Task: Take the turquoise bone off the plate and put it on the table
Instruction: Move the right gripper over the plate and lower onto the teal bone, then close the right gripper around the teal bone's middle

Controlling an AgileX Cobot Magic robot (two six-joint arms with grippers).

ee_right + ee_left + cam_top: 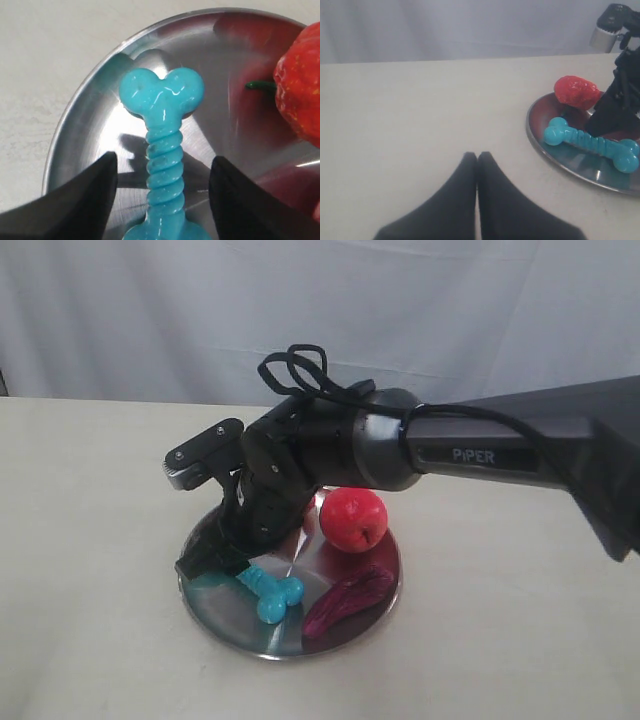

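Observation:
I should lower my right gripper before I close it on the bone's ribbed body (pixel 162 150). Its fingers are above the bone's body, so they would miss it if I closed now.
The turquoise bone (pixel 272 592) (pixel 590 145) lies flat on the steel plate (pixel 225 618) (pixel 580 167), in its front left part. My right gripper (pixel 225 568) (pixel 164 160) is open and lowered over the plate. One finger stands on each side of the bone's ribbed shaft (pixel 162 150), with gaps on both sides. In the right wrist view one knobbed end points away and the plate (pixel 90 130) shines around it. My left gripper (pixel 477 156) is shut and empty over the bare beige table (pixel 420 110), apart from the plate.
A red apple (pixel 352 518) (pixel 300 95) (pixel 577 91) sits at the plate's back. A dark red wrinkled object (pixel 350 600) lies at its front right. The right arm (pixel 470 452) reaches in from the right. White cloth hangs behind the table (pixel 90 540).

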